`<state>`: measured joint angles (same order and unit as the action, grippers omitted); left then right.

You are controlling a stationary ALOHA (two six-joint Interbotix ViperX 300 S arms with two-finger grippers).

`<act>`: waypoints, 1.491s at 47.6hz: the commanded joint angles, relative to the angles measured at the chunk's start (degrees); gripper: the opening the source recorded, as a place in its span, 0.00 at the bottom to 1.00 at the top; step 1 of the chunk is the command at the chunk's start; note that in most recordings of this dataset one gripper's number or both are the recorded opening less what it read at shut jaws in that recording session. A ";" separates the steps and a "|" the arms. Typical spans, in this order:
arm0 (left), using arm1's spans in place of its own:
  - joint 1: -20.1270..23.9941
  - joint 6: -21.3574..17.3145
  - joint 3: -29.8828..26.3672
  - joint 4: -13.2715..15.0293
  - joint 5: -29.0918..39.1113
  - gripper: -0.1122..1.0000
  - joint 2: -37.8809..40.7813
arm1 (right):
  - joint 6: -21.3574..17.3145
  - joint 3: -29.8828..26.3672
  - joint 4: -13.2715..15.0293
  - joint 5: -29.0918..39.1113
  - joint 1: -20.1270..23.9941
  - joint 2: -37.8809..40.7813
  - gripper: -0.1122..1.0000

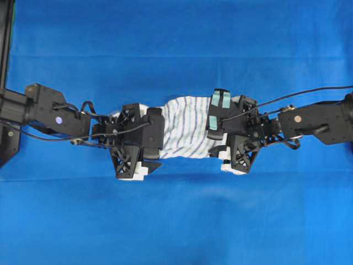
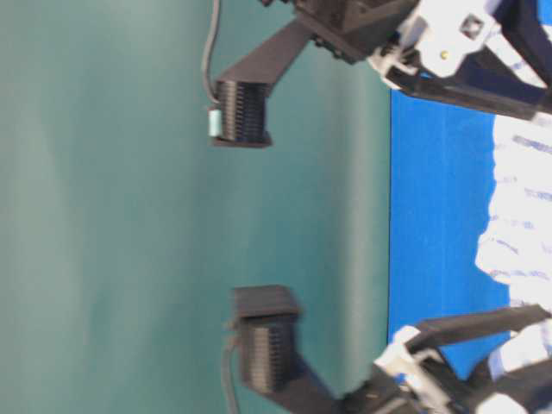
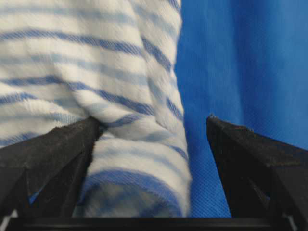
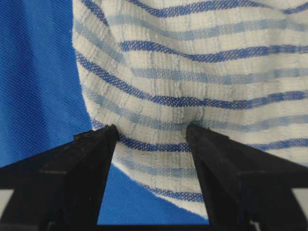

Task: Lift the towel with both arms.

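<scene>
My left gripper pinches the towel by that fold (image 3: 137, 156) next, since a rolled fold stands up at the towel's end while the other cloth lies slack.
A white towel (image 1: 185, 127) with blue stripes lies crumpled on the blue table, between the two arms. My left gripper (image 1: 154, 135) is at its left end and my right gripper (image 1: 218, 130) at its right end. In the left wrist view my left gripper (image 3: 153, 120) is open around a rolled fold of the towel (image 3: 96, 62). One finger (image 3: 53, 149) touches the cloth and the other (image 3: 255, 159) stands apart over bare table. In the right wrist view my right gripper (image 4: 151, 127) is open, both fingertips on the towel's (image 4: 192, 62) rounded edge with flat cloth between.
The blue table cover (image 1: 176, 221) stretches all round the towel. A black frame post (image 1: 5, 33) stands at the far left edge. The table-level view is turned sideways, with the towel (image 2: 522, 198) at its right and arm parts at top and bottom.
</scene>
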<state>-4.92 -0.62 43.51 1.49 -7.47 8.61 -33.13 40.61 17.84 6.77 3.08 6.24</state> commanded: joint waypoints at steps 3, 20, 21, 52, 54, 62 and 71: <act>-0.26 0.18 -0.88 0.09 -0.53 0.89 0.70 | -0.09 -0.53 0.00 -0.97 0.18 0.79 0.67; 0.09 0.09 -1.58 0.09 1.76 0.46 1.23 | 0.00 -0.97 0.00 -0.70 0.18 1.14 0.50; 0.00 0.00 -1.58 0.09 1.93 0.40 1.14 | 0.00 -1.05 -0.09 -0.62 0.09 1.05 0.45; 0.44 -0.18 -3.25 0.09 12.48 0.17 -17.49 | 0.18 -6.42 0.00 11.43 0.18 -12.48 0.17; 0.44 -0.18 -3.52 0.09 13.36 0.17 -18.90 | 0.44 -7.29 0.00 13.01 0.18 -13.71 0.17; 0.44 -0.26 -6.24 0.09 19.16 0.17 -24.70 | 1.05 -11.51 0.26 19.51 0.18 -18.63 0.17; 1.76 -0.35 -11.25 0.00 28.56 0.17 -30.06 | 3.43 -16.61 0.53 25.66 0.18 -22.85 0.17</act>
<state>-4.13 -0.97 35.42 1.49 18.02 -18.72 -30.67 27.16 18.11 30.59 3.25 -13.80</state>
